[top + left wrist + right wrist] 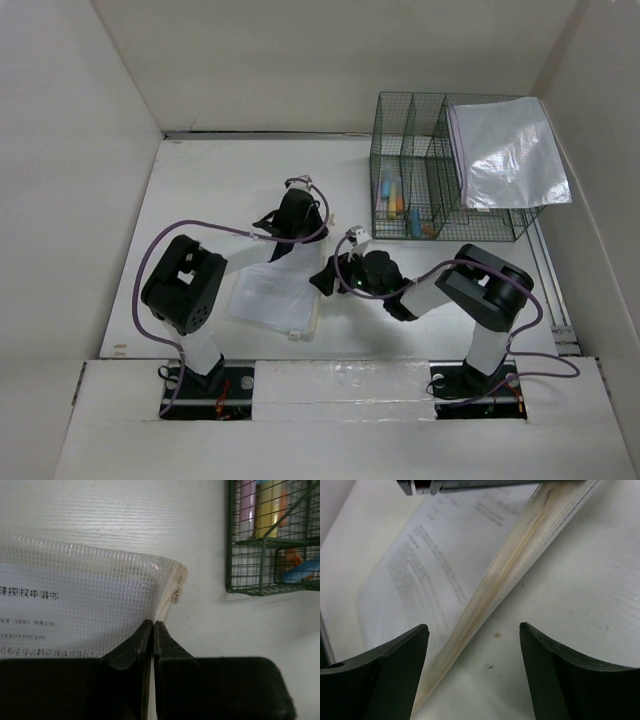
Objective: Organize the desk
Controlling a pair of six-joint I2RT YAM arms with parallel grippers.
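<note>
I need to take hold of the pouch by its cream zipper edge [317, 303] [464, 632] with my right gripper next, so the papers' side stays free to hang for stowing at the rack.
A clear mesh zip pouch [272, 296] with printed papers inside lies on the white desk [210, 190] between the two arms. My left gripper [283, 240] is shut on the pouch's zipper edge near its corner [167, 580]; in the left wrist view its jaws [152, 626] are pressed together on the cream edge. My right gripper [326, 276] is open beside the pouch's right edge. In the right wrist view the cream zipper edge [520, 545] runs diagonally between the spread jaws [472, 627], low over the desk [590, 580].
A green wire-mesh rack [425, 175] stands at the back right with markers and small items in its compartments, also seen in the left wrist view [260, 542]. A shiny clear pouch [510, 150] rests on top of it. White walls surround the desk.
</note>
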